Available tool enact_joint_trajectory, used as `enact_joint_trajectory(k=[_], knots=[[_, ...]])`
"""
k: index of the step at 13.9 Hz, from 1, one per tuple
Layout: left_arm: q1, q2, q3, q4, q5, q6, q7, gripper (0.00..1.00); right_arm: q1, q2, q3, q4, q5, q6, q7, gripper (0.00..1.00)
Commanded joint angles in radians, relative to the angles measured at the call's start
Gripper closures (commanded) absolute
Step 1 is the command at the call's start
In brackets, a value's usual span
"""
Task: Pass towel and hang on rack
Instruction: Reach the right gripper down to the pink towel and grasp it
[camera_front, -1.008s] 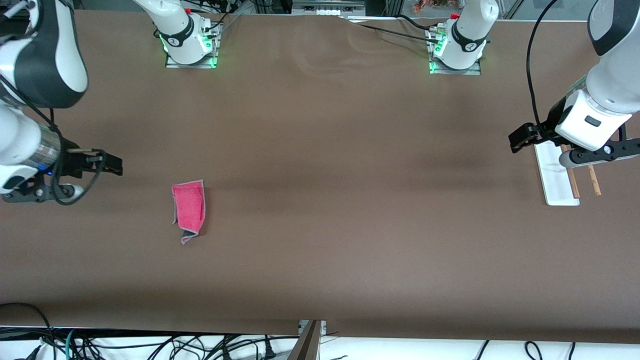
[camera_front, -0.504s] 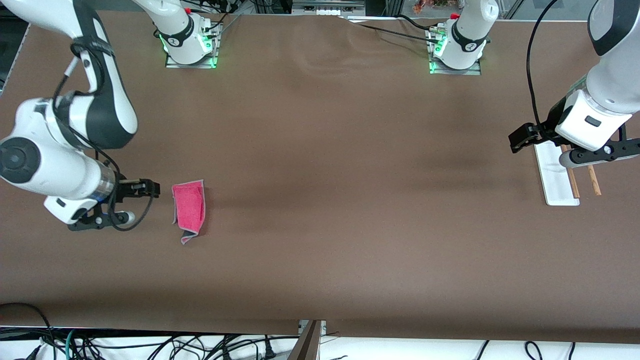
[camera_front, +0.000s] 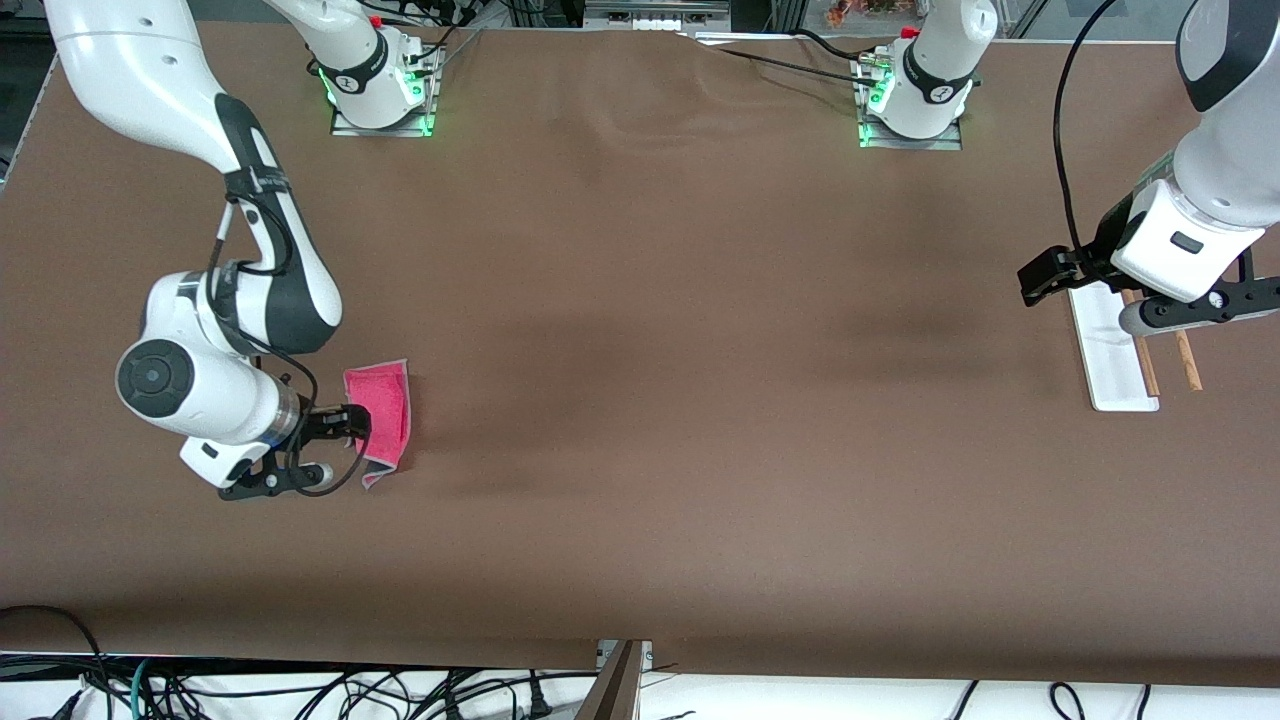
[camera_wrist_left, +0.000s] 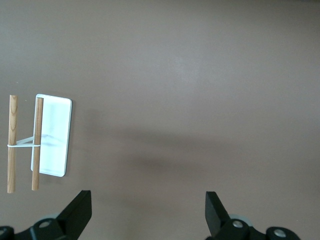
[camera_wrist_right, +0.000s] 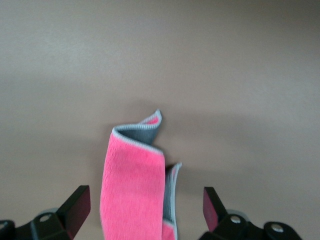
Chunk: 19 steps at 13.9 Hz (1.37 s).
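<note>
My right gripper is to grab the towel (camera_front: 383, 415) next by its folded pink layers. It should then pass the towel over so the towel can be hung on the rack (camera_front: 1120, 345).
The pink-red towel (camera_front: 383, 415) with grey edging lies folded on the brown table toward the right arm's end. My right gripper (camera_front: 352, 424) is open at its edge; in the right wrist view the towel (camera_wrist_right: 134, 185) lies between the spread fingers, untouched. The rack (camera_front: 1120, 345), a white base with two brown rods, stands at the left arm's end. My left gripper (camera_front: 1040, 277) is open and empty, held still by the rack's base. The rack also shows in the left wrist view (camera_wrist_left: 50, 135).
The brown table cover (camera_front: 700, 400) fills most of the front view. Both arm bases (camera_front: 380, 90) stand along the edge farthest from the front camera. Cables (camera_front: 300, 690) hang past the table's near edge.
My right arm has swung in from the table's end and come down to the towel's edge. The towel, the rack and the left arm have not moved.
</note>
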Motion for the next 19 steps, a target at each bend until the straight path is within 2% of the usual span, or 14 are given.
enact_joint_trajectory(k=[1, 6, 14, 16, 17, 19], knots=[[0.003, 0.003, -0.004, 0.013, 0.022, -0.003, -0.008, 0.0, 0.004, 0.055, -0.002, 0.012, -0.008, 0.071, 0.005, 0.0], [0.004, 0.003, -0.004, 0.013, 0.022, -0.003, -0.009, 0.0, 0.002, 0.128, -0.002, 0.01, -0.011, 0.166, 0.005, 0.0], [0.004, 0.003, -0.002, 0.012, 0.022, -0.006, -0.009, 0.0, 0.005, 0.139, 0.0, 0.003, -0.008, 0.158, 0.002, 0.02], [0.004, 0.003, -0.004, 0.012, 0.022, -0.009, -0.011, 0.0, 0.005, 0.141, 0.0, 0.003, -0.008, 0.155, -0.001, 0.19], [0.004, 0.003, -0.004, 0.012, 0.022, -0.015, -0.009, 0.0, 0.008, 0.141, 0.0, -0.005, -0.006, 0.154, -0.001, 0.24], [0.004, 0.003, -0.004, 0.012, 0.022, -0.017, -0.009, 0.0, 0.017, 0.144, 0.0, -0.017, -0.005, 0.154, 0.005, 0.24]])
